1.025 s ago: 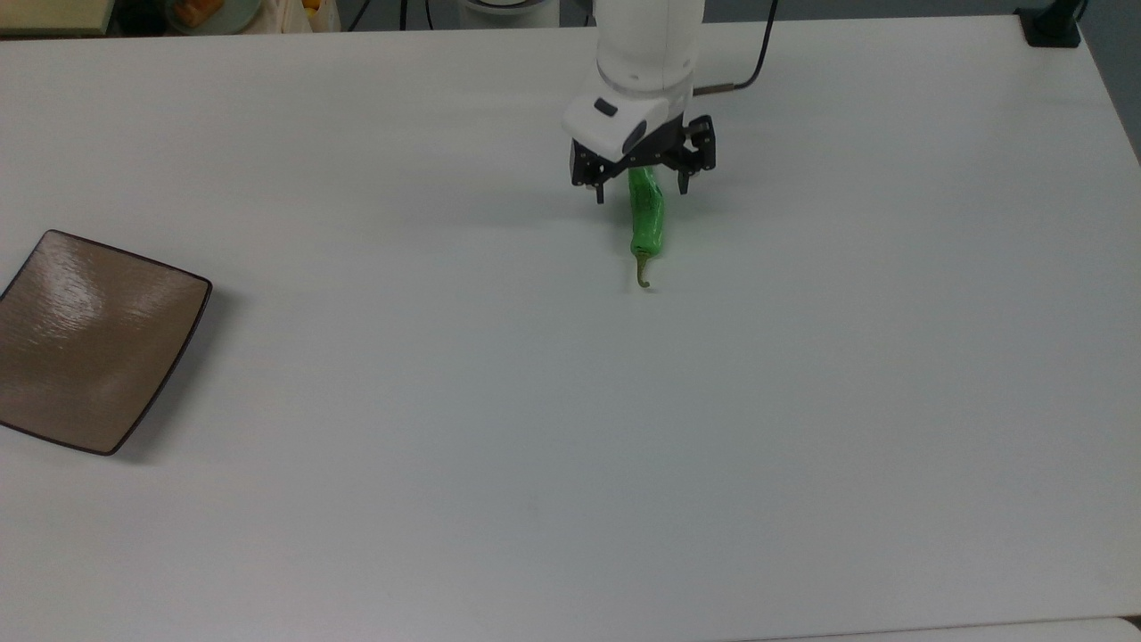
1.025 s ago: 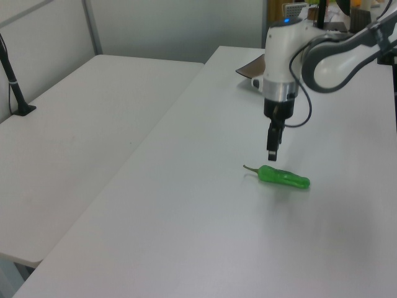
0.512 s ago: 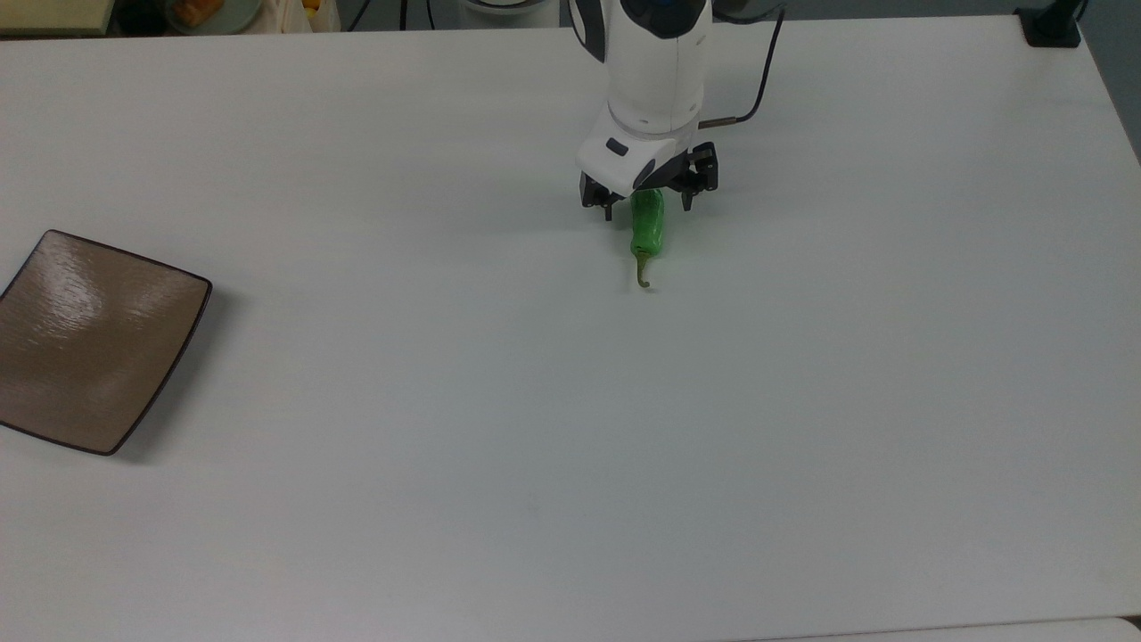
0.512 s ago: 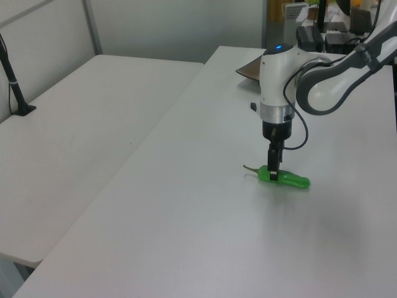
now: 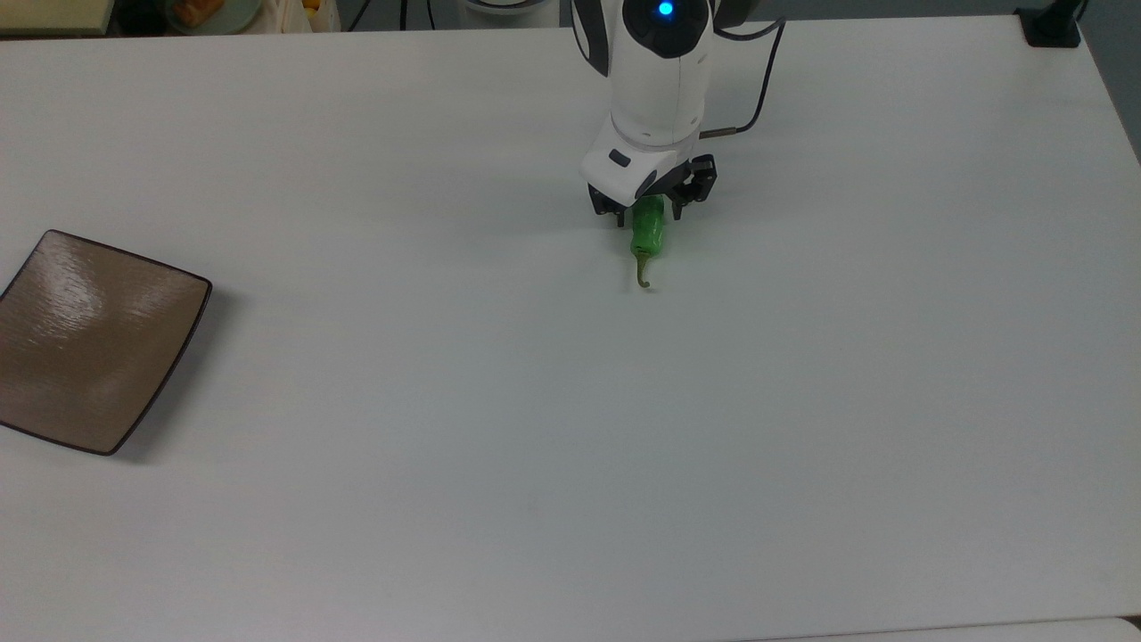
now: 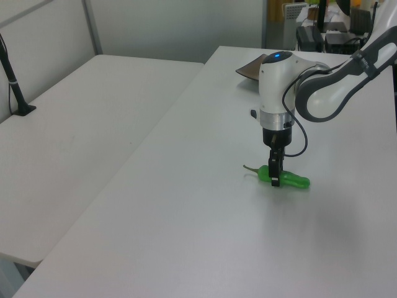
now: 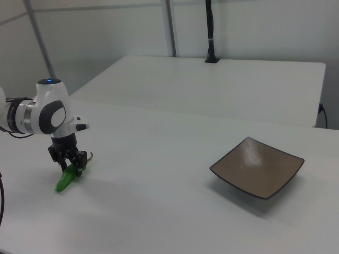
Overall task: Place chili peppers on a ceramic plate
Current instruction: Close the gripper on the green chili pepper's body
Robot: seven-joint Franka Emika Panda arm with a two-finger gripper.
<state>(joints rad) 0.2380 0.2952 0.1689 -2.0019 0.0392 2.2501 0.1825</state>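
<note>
The chili pepper will go onto the ceramic plate (image 6: pixel 251 67). My gripper will next grab the pepper by its thick green body (image 6: pixel 289 178) for that.
The green chili pepper (image 5: pixel 648 234) lies on the white table, its brown stem pointing toward the top view's bottom edge. My gripper (image 5: pixel 647 216) is lowered over the pepper's thick end, open, with one finger on each side of it. The left view shows the gripper (image 6: pixel 275 181) down at table level across the pepper (image 6: pixel 293 180). In the right view the gripper (image 7: pixel 70 165) straddles the pepper (image 7: pixel 63 181). The square brown ceramic plate (image 5: pixel 89 339) sits bare at the top view's far left, well away from the gripper; it is also seen as the plate (image 7: pixel 257 166) and the plate (image 6: pixel 251 67).
A black post (image 5: pixel 1052 22) stands at the top view's upper right corner. A second white table (image 6: pixel 80 136) adjoins on the left view's left. Clutter (image 5: pixel 192 11) lies past the table's upper left edge in the top view. A cable (image 5: pixel 758 62) trails off the arm.
The gripper has come straight down from above the pepper to table level around it, and its fingers now stand closer together. The pepper and the plate have not moved.
</note>
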